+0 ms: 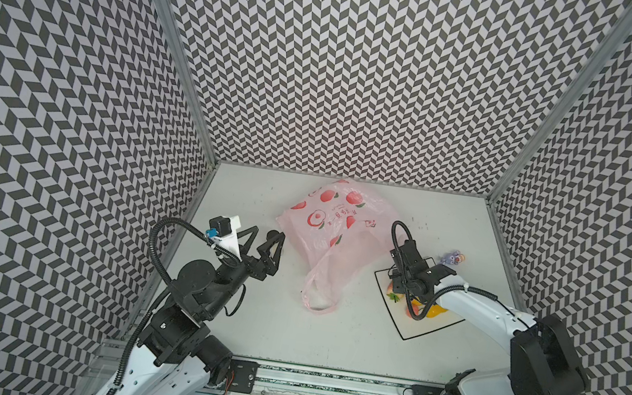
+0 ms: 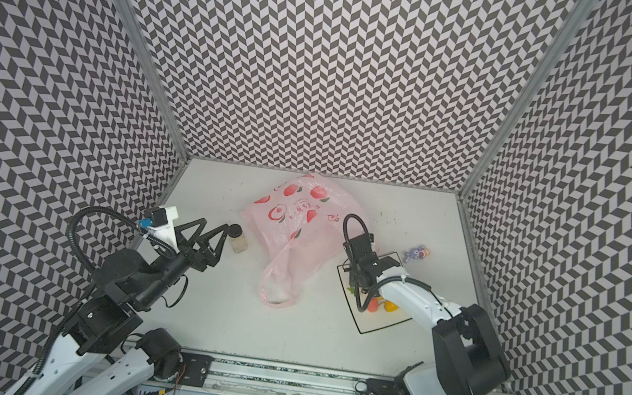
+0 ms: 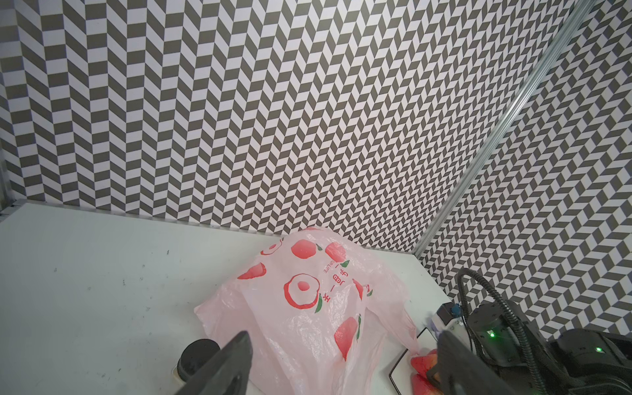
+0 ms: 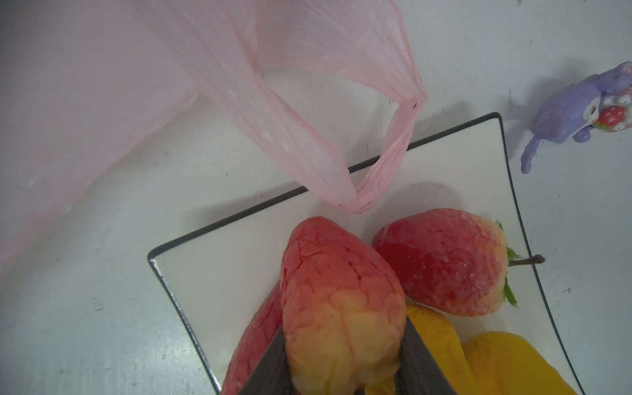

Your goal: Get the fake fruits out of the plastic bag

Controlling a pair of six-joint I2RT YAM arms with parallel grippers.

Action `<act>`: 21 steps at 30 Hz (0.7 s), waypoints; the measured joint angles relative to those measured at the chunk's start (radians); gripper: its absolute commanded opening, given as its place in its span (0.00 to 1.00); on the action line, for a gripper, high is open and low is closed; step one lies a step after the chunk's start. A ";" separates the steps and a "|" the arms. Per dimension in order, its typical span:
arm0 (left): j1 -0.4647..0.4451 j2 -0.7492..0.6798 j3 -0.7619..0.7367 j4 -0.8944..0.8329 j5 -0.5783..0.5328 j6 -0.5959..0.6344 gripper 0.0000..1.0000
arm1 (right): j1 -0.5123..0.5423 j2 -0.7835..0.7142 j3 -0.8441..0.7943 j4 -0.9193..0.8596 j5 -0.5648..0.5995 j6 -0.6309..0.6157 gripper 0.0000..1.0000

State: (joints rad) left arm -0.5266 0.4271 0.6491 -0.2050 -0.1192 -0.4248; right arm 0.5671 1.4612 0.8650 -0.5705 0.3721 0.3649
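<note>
My right gripper should release the held strawberry now, because the held strawberry's red tip [image 4: 321, 238] is low inside the plate's black rim, beside another strawberry.
The pink plastic bag [image 1: 332, 230] [image 2: 294, 220] lies crumpled at the middle back of the table, its handles trailing toward the front. One handle loop [image 4: 376, 178] rests on a corner of the white plate [image 4: 232, 266]. My right gripper [image 4: 343, 355] is shut on a red and yellow strawberry [image 4: 335, 301] over the plate. Another strawberry [image 4: 444, 263], a third red fruit [image 4: 256, 342] and yellow fruits [image 4: 513, 362] lie on the plate beneath. My left gripper [image 1: 266, 238] [image 3: 342, 359] hovers open and empty to the left of the bag. What the bag holds is hidden.
A purple toy figure [image 1: 451, 258] [image 4: 581, 109] lies behind the plate [image 1: 426, 327]. A small jar with a black lid [image 2: 237, 238] [image 3: 198, 355] stands under my left gripper's fingertips. Patterned walls close the table on three sides.
</note>
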 measured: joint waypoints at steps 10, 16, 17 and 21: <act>0.000 -0.002 0.000 -0.006 -0.007 -0.015 0.84 | 0.000 0.000 0.000 -0.002 -0.002 -0.008 0.63; 0.000 -0.003 0.000 -0.007 -0.013 -0.019 0.84 | 0.000 -0.017 0.000 -0.003 -0.002 -0.011 0.67; 0.000 -0.003 0.000 -0.007 -0.016 -0.019 0.84 | 0.000 -0.024 0.002 -0.006 -0.002 -0.011 0.67; 0.000 0.000 -0.001 -0.007 -0.043 -0.021 0.84 | 0.000 -0.098 0.017 -0.002 0.001 -0.014 0.68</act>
State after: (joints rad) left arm -0.5266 0.4274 0.6479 -0.2119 -0.1619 -0.4458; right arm 0.5671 1.3636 0.8818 -0.5724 0.3733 0.3508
